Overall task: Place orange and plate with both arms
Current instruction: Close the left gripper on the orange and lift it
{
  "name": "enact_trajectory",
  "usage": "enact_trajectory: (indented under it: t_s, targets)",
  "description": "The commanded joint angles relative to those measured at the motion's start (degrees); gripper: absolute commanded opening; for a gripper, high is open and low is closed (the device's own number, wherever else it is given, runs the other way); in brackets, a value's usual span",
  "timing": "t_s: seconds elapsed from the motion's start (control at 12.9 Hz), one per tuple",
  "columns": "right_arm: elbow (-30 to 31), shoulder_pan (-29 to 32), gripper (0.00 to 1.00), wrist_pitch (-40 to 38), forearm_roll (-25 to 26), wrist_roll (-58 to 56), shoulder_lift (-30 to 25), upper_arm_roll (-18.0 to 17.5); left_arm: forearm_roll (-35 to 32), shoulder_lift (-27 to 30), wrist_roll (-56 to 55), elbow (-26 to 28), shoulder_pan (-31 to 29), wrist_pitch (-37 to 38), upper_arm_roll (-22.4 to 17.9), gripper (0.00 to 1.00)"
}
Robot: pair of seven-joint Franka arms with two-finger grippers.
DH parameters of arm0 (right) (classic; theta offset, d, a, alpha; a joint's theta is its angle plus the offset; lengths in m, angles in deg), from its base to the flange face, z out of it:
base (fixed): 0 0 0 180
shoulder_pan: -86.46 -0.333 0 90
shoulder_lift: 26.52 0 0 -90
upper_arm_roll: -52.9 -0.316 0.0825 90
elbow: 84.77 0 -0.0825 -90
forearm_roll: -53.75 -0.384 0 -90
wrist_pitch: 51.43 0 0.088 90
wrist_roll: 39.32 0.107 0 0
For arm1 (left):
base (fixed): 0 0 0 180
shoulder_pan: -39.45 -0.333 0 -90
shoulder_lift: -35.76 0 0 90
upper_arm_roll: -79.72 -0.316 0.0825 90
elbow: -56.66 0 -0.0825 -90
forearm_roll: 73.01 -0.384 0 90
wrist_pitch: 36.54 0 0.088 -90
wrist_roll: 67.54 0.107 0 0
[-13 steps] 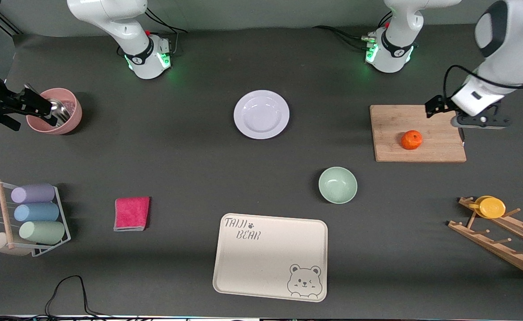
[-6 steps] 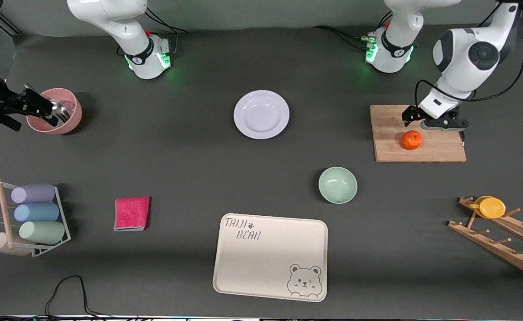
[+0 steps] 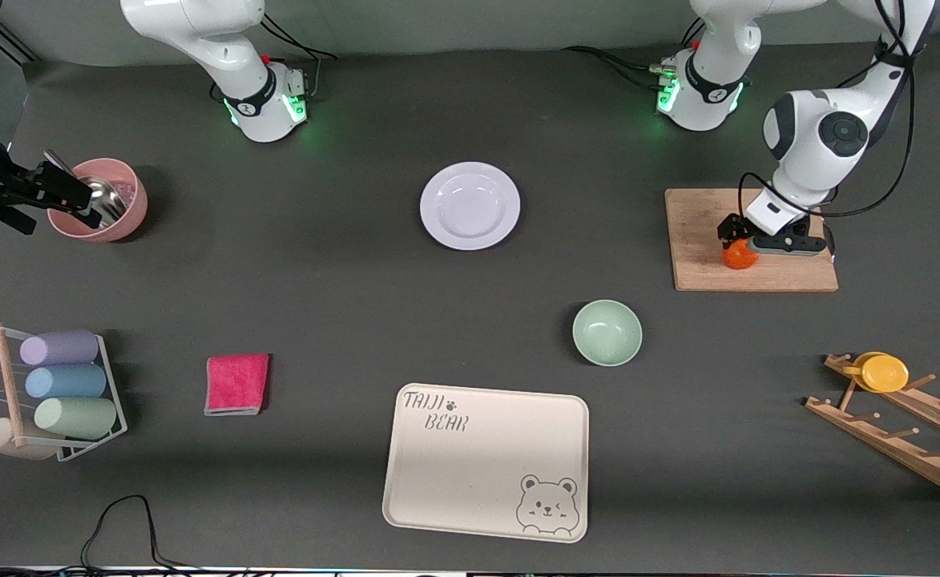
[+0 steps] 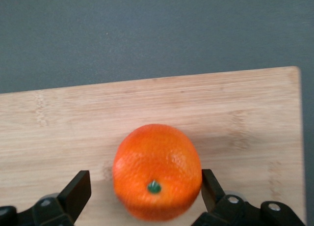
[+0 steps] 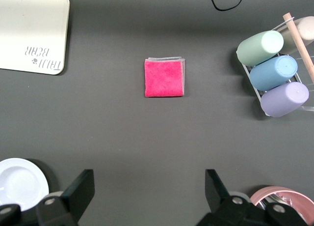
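Observation:
My left gripper is going to place the orange on the plate [image 3: 470,206], so it will next grab the orange by its round unpeeled body [image 3: 739,256].
The orange [image 3: 734,259] sits on a wooden cutting board [image 3: 702,272] at the left arm's end of the table. My left gripper [image 3: 738,242] is down over it and open. In the left wrist view the orange [image 4: 157,169] lies between the two black fingers [image 4: 78,189]; one side shows a gap, and the other finger sits right at the peel. The lavender-white plate [image 3: 470,206] lies untouched mid-table near the bases, and also shows in the right wrist view [image 5: 19,182]. My right gripper [image 3: 69,191] waits open and empty beside a pink bowl [image 3: 105,200].
A mint-green bowl [image 3: 607,332] stands nearer the front camera than the board. The cream bear tray [image 3: 486,461] lies at the front edge. A pink cloth [image 3: 237,385], a rack of cups [image 3: 61,393] and a wooden rack holding a yellow mug [image 3: 884,373] flank it.
My left gripper came from over the board's outer end across to the orange and down around it, still open. The right arm has hardly moved.

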Motion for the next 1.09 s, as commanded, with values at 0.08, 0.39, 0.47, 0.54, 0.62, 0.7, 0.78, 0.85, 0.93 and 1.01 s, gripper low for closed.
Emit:
enact_trajectory:
  t_s: [0.08, 0.39, 0.47, 0.54, 0.62, 0.7, 0.78, 0.85, 0.93, 1.01]
  targets:
    - [-0.5, -0.1, 1.0, -0.7, 0.5, 1.8, 0.3, 0.0, -0.8, -0.3, 0.2, 1.7, -0.7, -2.8, 0.3, 1.0]
    - [-0.5, -0.1, 1.0, -0.5, 0.1, 1.8, 1.5, 0.0, -0.8, 0.6, -0.3, 1.7, -0.4, -2.4, 0.4, 0.73]
    - [-0.5, -0.1, 1.0, -0.2, 0.1, 1.8, 2.0, 0.0, -0.8, 1.2, -0.3, 1.6, -0.3, -2.3, 0.4, 0.6]
    - [-0.6, -0.1, 1.0, 0.1, 0.1, 1.8, 2.6, 0.0, -0.8, 2.0, -0.3, 1.6, -0.2, -2.1, 0.4, 0.46]
    - [-0.6, -0.1, 1.0, 0.2, -0.1, 1.8, 2.8, 0.0, -0.8, 3.0, -0.1, 1.4, -0.2, -1.4, 0.5, 0.34]
    - [-0.7, -0.1, 1.0, 0.5, -1.1, 1.8, 2.9, 0.0, -0.7, 4.3, -0.1, 1.1, -0.2, 0.0, 0.5, 0.26]
    - [-0.8, -0.1, 1.0, 0.5, -2.2, 1.8, 3.1, 0.0, -0.8, 6.0, -0.2, 0.2, -0.1, 2.7, 0.6, 0.23]
    - [-0.8, -0.1, 1.0, 0.5, -2.6, 1.8, 3.3, 0.0, -0.7, 8.4, -0.4, -1.0, -0.1, 7.2, 0.7, 0.23]
    - [-0.7, -0.1, 1.0, 0.5, -2.6, 1.8, 3.4, 0.0, -0.6, 11.2, -1.4, -3.3, 0.7, 13.5, 1.2, 0.23]
    - [-0.5, -0.1, 1.0, 0.5, -2.6, 1.8, 3.4, 0.0, -0.6, 13.5, -4.0, -6.4, 2.3, 21.2, 1.4, 0.23]
